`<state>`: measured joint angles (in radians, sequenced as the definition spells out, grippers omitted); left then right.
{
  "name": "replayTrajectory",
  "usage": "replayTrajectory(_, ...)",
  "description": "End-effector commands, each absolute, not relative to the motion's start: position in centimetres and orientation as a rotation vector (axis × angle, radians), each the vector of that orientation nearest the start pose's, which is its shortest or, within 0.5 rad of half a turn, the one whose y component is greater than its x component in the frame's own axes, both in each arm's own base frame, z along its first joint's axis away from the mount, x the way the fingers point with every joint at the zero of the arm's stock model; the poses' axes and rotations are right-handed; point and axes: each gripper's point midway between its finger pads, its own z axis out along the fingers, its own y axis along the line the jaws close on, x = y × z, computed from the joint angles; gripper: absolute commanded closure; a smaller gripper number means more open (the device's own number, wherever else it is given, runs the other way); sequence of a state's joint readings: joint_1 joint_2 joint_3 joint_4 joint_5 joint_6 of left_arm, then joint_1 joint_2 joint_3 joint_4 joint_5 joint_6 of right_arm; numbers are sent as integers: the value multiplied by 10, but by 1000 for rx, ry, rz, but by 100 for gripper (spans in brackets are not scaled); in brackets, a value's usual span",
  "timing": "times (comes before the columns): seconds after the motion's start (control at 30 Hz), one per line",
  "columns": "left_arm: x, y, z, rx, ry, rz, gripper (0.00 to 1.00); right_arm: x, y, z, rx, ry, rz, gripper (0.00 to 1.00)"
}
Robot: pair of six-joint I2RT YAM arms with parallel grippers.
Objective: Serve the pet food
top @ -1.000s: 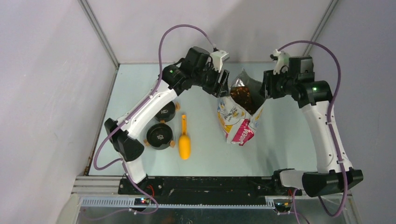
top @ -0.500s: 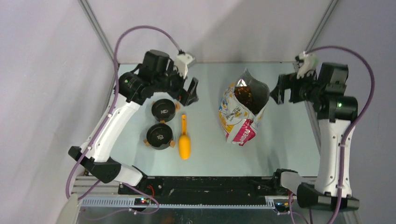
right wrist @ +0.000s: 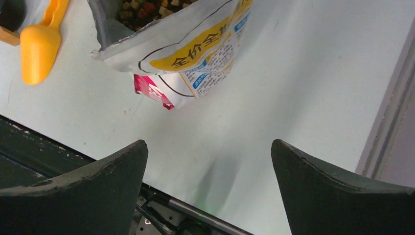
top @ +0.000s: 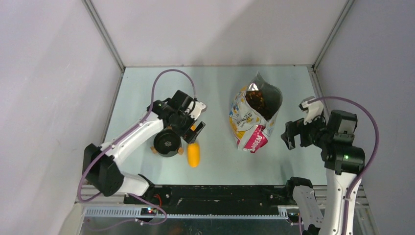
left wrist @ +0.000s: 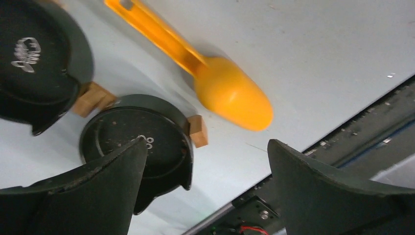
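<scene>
My left gripper grabs the orange scoop by its handle next, to hand the bowl end to my right gripper.
The pet food shows as brown kibble inside the open mouth of a printed bag standing upright mid-table; kibble also shows at the top of the right wrist view. An orange scoop lies left of the bag, bowl end toward me. My left gripper hovers open over the scoop's handle, beside two black bowls; in its wrist view the scoop lies ahead of the empty left gripper. My right gripper is open and empty, right of the bag and apart from it.
One black bowl with small wooden tabs sits left of the scoop; a second black bowl lies behind it, mostly under my left arm in the top view. The dark base rail runs along the near edge. Walls enclose the table.
Both grippers let go of the bag's mouth, opened wide and pulled back toward the near edge. The left one moved over the scoop handle, the right one to the bag's right side.
</scene>
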<state>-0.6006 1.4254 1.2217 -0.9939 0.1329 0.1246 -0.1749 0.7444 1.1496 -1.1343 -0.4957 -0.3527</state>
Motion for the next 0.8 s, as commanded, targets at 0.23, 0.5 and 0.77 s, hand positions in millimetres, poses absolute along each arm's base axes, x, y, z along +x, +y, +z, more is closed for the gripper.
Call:
replayTrajectory(0.23, 256, -182, 141, 1075, 2396, -98, 0, 183, 21, 251, -460, 2158, 150, 0)
replayTrajectory(0.5, 309, -208, 149, 561, 2336, -175, 0, 188, 26, 295, -344, 1967, 138, 0)
replayTrajectory(0.77, 324, -196, 82, 230, 2636, -133, 23, 175, 42, 306, -384, 1937, 224, 1)
